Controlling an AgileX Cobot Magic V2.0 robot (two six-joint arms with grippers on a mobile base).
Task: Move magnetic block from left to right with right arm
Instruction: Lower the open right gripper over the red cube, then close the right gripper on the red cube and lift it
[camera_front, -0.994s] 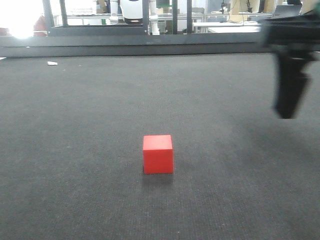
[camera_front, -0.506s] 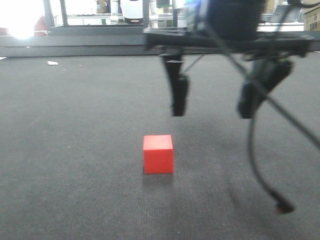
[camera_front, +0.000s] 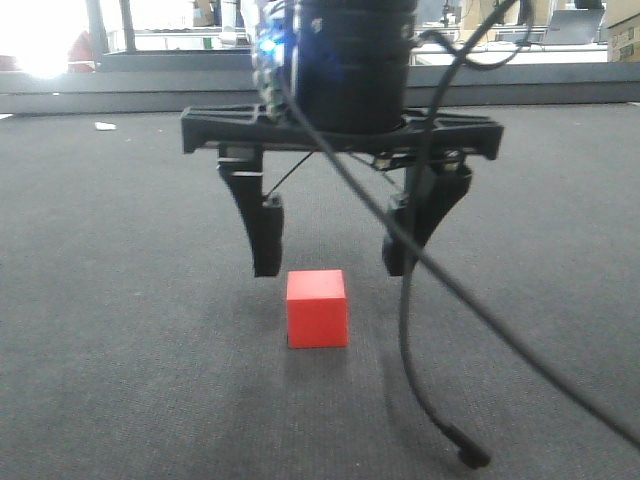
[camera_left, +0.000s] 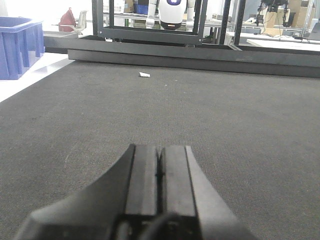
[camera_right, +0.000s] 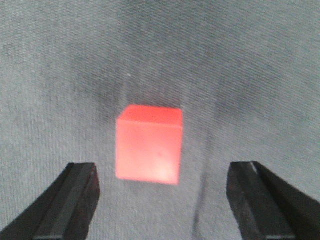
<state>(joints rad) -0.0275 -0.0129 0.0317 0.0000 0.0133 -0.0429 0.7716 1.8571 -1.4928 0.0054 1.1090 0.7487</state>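
Note:
I will grab the magnetic block (camera_front: 316, 308) by its opposite sides next with my right gripper, to carry it across the dark grey carpet.
The magnetic block (camera_front: 316, 308) is a small red cube resting on the dark grey carpet, a little left of centre in the front view. My right gripper (camera_front: 330, 268) hangs open just behind and above it, one finger (camera_front: 266, 238) to its left and the other to its right. In the right wrist view the block (camera_right: 149, 147) lies ahead of the open right gripper (camera_right: 162, 172), between the lines of its two fingers and touching neither. My left gripper (camera_left: 160, 150) is shut on nothing, high over bare carpet.
A loose black cable (camera_front: 440, 400) dangles from the right arm down in front of the carpet. A white scrap (camera_left: 144, 75) lies far back. A blue bin (camera_left: 17, 45) stands at the far left, and a black metal frame (camera_left: 150, 35) on a raised ledge borders the back.
My right gripper has swung in from the right edge of the front view and come down around the block's position, open throughout. The block has not moved.

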